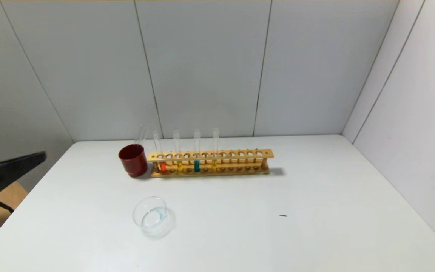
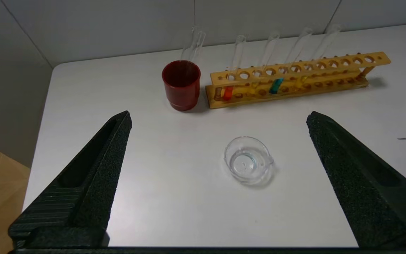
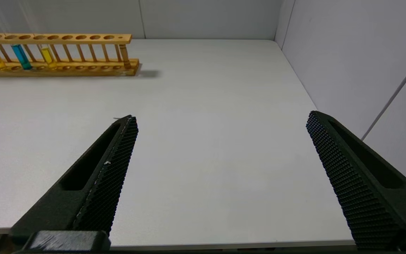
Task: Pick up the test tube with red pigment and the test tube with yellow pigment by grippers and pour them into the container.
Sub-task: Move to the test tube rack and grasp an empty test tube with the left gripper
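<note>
The wooden rack closes around the lower half of the red test tube. My left gripper should next grab the tube by its clear upper end (image 1: 157, 138) (image 2: 238, 50) for that reason.
The test tube with red pigment (image 1: 162, 166) stands in the left end of a wooden rack (image 1: 240, 154); it also shows in the left wrist view (image 2: 228, 92). Two test tubes with yellow pigment (image 1: 180, 166) (image 1: 214, 165) stand either side of a teal tube (image 1: 196, 165). The container (image 1: 152, 216), a low clear glass dish, sits in front of the rack; it also shows in the left wrist view (image 2: 248, 160). My left gripper (image 2: 219, 118) is open and empty, off the table's left edge (image 1: 21, 162). My right gripper (image 3: 220, 118) is open and empty over the table's front right.
A dark red cup (image 1: 133, 160) holding an empty clear tube (image 1: 142, 135) stands against the rack's left end. Grey walls close off the back and right side. A small dark speck (image 1: 283, 215) lies on the white table (image 1: 315, 226).
</note>
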Robot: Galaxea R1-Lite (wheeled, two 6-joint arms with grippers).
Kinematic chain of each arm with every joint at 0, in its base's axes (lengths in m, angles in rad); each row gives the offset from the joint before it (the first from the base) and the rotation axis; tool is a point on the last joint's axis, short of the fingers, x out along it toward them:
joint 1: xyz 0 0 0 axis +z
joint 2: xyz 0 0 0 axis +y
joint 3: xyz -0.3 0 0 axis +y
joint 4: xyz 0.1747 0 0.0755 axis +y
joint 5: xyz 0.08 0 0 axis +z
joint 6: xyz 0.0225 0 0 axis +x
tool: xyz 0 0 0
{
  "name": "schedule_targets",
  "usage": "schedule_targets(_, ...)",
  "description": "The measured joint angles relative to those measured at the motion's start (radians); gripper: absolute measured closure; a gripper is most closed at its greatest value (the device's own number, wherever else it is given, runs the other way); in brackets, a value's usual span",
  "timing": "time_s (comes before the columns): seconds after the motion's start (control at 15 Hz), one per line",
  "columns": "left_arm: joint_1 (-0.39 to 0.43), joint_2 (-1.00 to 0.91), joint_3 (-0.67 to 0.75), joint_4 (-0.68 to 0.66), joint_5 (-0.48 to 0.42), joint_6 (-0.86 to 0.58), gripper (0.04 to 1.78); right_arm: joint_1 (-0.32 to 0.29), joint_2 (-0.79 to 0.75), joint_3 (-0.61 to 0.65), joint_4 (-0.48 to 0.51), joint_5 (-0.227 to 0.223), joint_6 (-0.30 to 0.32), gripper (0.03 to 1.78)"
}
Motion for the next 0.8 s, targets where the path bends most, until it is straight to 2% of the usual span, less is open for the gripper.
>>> schedule_targets(0.2,-0.029,0.276,-0.073,-0.127,-0.007,-0.024,0.07,0.0,0.0,0.0,0.0,0.0,0.0,0.06)
schedule_targets(0.47,-0.083,0.554,-0.151,-0.286,-0.007,-0.039,0.07,0.0,0.0,0.0,0.0,0.0,0.0,0.06)
schedule_targets(0.8,-0.128,0.768,-0.242,-0.317,-0.006,-0.084,0.07,0.0,0.0,0.0,0.0,0.0,0.0,0.06)
